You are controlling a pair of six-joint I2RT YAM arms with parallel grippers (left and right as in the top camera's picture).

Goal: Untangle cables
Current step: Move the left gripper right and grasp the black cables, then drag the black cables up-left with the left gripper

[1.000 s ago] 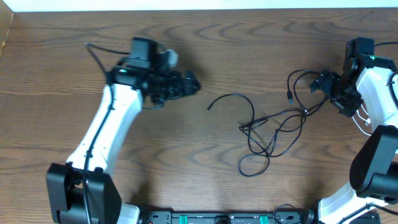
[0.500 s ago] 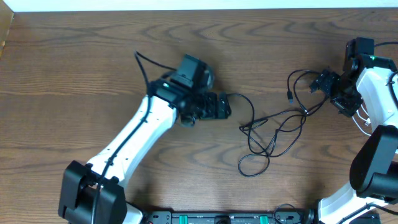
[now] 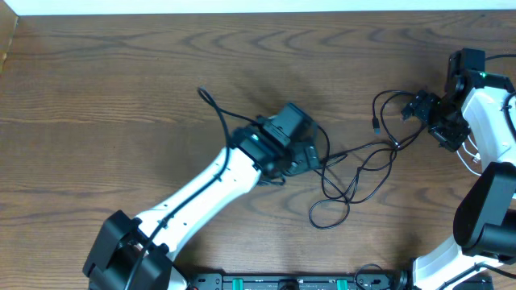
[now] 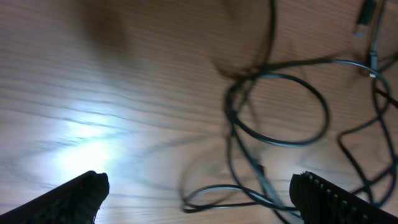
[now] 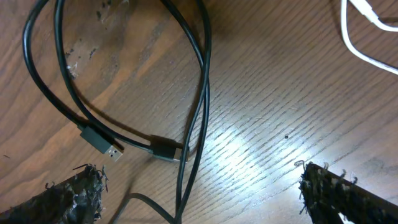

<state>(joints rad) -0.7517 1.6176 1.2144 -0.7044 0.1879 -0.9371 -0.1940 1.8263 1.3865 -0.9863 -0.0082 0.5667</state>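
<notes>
My left gripper takes hold of the black loops at the tangle's edge next, which leaves the plug ends free, to untangle the cables.
Thin black cables [image 3: 348,172] lie tangled on the wood table right of centre, with loops toward the front and a plug end [image 3: 376,123] at the back. My left gripper [image 3: 316,158] is open, right at the tangle's left edge. In the left wrist view its fingers [image 4: 202,199] straddle blurred black loops [image 4: 280,121] without holding them. My right gripper [image 3: 416,107] is open over the tangle's right loop. In the right wrist view its fingers [image 5: 199,193] straddle black cables [image 5: 196,93] and a USB plug [image 5: 99,142]. A white cable [image 5: 367,31] lies beside them; it also shows in the overhead view [image 3: 472,158].
The left arm [image 3: 201,193] stretches diagonally from the front left to the centre. The right arm [image 3: 492,129] stands along the right edge. The table's far edge [image 3: 258,11] runs along the top.
My left arm has swung right from the table's left half to the tangle's left edge, now covering the cable's free left end. The right arm and cables have not moved.
</notes>
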